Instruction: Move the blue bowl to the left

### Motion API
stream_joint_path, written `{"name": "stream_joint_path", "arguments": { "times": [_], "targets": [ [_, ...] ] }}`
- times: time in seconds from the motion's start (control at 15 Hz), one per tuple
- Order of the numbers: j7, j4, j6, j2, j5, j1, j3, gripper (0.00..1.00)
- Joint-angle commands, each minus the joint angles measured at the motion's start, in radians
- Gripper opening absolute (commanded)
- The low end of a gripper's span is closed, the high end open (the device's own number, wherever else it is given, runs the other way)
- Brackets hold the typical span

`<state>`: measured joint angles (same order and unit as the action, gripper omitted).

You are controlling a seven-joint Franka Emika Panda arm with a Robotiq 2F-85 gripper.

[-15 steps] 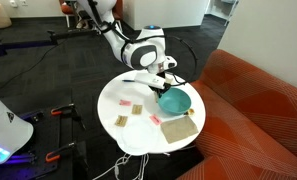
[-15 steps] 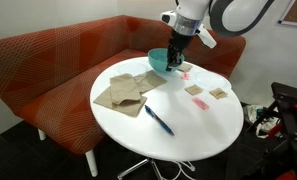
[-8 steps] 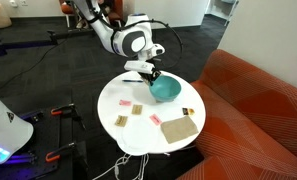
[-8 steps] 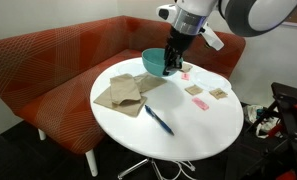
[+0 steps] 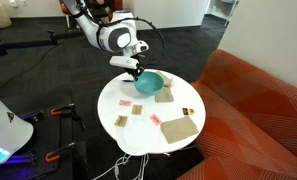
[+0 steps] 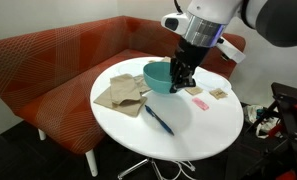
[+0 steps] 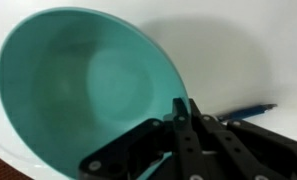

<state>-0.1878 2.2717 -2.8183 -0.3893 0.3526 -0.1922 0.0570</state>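
The blue bowl (image 5: pixel 149 82) hangs tilted above the table now, so it would fall if my gripper opened at this point.
The blue bowl (image 5: pixel 149 82) is a round bowl held tilted above the white round table (image 5: pixel 118 105); it also shows in an exterior view (image 6: pixel 157 76) and fills the wrist view (image 7: pixel 83 85). My gripper (image 5: pixel 138 72) is shut on the bowl's rim, seen in an exterior view (image 6: pixel 177 80) and in the wrist view (image 7: pixel 180 115). The bowl hangs over the table's middle, beside the tan cloths (image 6: pixel 121 92).
A blue pen (image 6: pixel 158 120) lies on the table below the bowl and shows in the wrist view (image 7: pixel 243 110). Small tan and pink squares (image 5: pixel 128 108) lie on the table, with a larger tan cloth (image 5: pixel 178 128). An orange sofa (image 6: pixel 58 55) curves round it.
My gripper has carried the blue bowl away from the sofa-side edge toward the table's middle.
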Motion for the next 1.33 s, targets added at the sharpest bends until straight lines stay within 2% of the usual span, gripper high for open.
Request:
{"name": "stream_joint_path", "arguments": {
  "times": [0.0,0.2,0.67,0.73,0.87,1.27],
  "targets": [
    [-0.001,0.069,0.033,0.063,-0.042,0.011,0.044,0.01],
    [-0.01,0.1,0.037,0.07,-0.086,0.024,0.072,0.01],
    [0.014,0.141,0.014,0.074,-0.095,0.017,0.059,0.01],
    [0.018,0.143,0.018,0.076,-0.087,0.013,0.053,0.3],
    [0.018,0.149,0.017,0.084,-0.087,0.013,0.053,0.38],
    [0.028,0.177,0.01,0.136,-0.08,0.014,0.043,0.82]
  ]
}}
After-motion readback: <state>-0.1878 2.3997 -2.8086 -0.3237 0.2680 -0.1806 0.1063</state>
